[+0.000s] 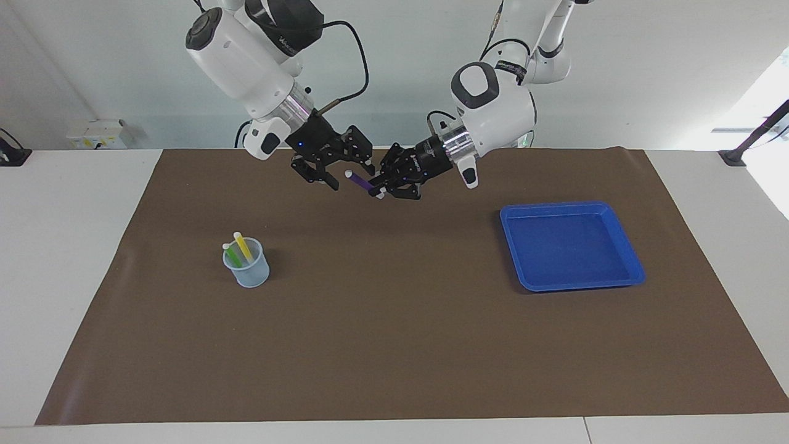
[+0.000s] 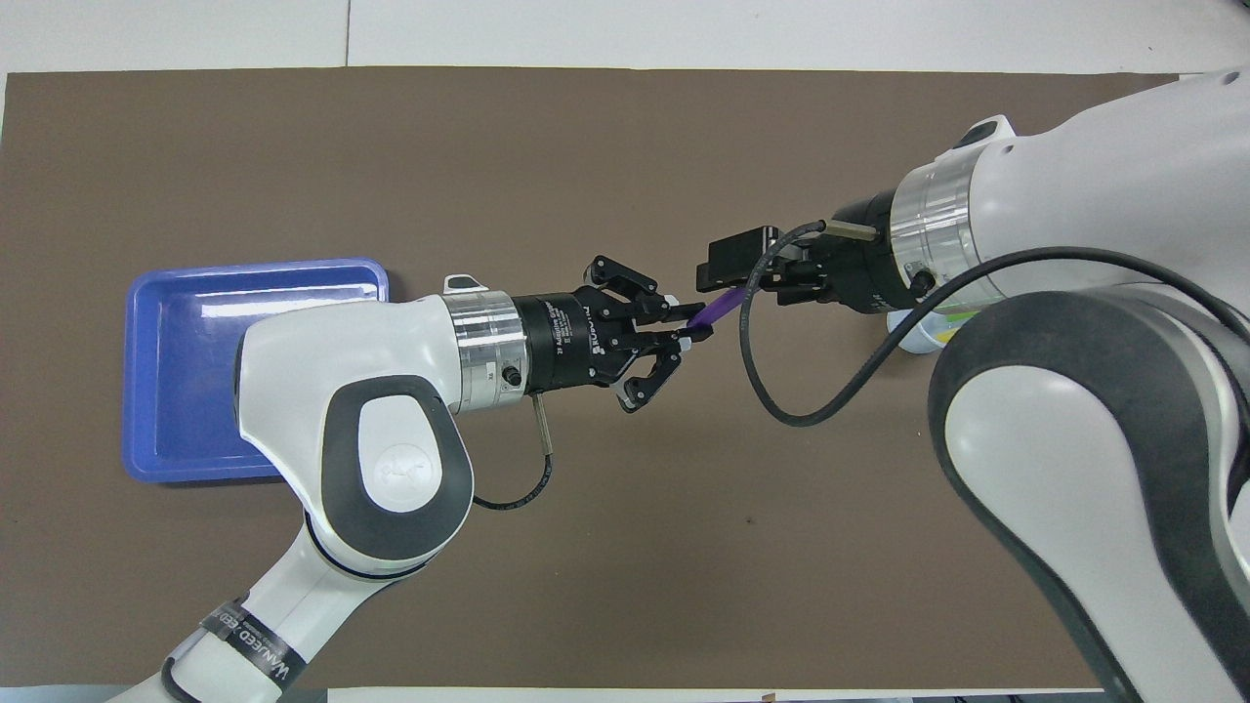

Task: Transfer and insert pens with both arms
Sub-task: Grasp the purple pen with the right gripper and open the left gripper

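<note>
My right gripper takes hold of the pen by its free pale end [image 2: 739, 295] next, since my left gripper's fingers cover one end of the purple pen.
My left gripper [image 1: 377, 190] is up over the brown mat [image 1: 394, 345] midway between the arms and is shut on the purple pen [image 1: 360, 180], which points with its pale end toward the right gripper. My right gripper [image 1: 352, 176] is open, its fingers either side of that pale end, not closed on it. In the overhead view the left gripper [image 2: 687, 324] holds the purple pen [image 2: 719, 307] out to the right gripper [image 2: 737, 283]. The yellow pen [image 1: 243, 246] and the green pen [image 1: 232, 254] stand tilted in a clear cup [image 1: 247, 269] toward the right arm's end.
A blue tray [image 1: 572, 246] lies on the mat toward the left arm's end; it also shows in the overhead view [image 2: 186, 322]. In the overhead view the cup [image 2: 918, 337] is mostly hidden under the right arm.
</note>
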Motion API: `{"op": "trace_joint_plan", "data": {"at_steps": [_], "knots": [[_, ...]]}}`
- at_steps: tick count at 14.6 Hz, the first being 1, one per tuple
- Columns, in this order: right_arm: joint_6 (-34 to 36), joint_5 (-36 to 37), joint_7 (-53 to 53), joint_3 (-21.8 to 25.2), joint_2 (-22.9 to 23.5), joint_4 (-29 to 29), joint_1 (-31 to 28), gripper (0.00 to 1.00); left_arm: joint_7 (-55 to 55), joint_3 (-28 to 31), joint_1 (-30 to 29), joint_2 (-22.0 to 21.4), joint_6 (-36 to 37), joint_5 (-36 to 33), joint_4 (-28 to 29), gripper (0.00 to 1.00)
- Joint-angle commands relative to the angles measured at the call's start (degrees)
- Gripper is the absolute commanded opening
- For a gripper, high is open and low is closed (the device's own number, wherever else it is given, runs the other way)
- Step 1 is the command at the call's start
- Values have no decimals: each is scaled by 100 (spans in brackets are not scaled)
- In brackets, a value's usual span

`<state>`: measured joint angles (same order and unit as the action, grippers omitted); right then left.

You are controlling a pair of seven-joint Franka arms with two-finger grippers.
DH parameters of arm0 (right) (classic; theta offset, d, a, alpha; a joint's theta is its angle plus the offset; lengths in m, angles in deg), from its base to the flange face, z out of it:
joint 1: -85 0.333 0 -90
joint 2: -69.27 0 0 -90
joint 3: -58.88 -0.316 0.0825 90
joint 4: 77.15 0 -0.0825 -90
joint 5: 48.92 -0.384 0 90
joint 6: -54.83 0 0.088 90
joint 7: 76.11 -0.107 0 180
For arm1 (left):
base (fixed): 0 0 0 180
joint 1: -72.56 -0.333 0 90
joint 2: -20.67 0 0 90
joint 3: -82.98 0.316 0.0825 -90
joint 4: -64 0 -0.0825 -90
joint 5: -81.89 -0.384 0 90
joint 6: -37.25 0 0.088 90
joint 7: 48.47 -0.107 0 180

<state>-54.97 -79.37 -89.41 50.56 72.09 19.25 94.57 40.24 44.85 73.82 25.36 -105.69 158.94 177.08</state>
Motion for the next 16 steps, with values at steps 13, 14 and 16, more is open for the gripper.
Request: {"op": "trace_joint_plan", "data": {"at_steps": [13, 14, 16], "knots": [[-23, 118, -76, -11, -44, -7, -34, 0, -30, 69, 260, -126, -488, 179, 82, 100], [-23, 118, -76, -11, -44, 2, -51, 0, -12, 69, 366, -134, -681, 187, 99, 100], [-6, 118, -76, -2, -44, 11, -78, 0, -3, 69, 428, -134, -824, 188, 117, 100]]}}
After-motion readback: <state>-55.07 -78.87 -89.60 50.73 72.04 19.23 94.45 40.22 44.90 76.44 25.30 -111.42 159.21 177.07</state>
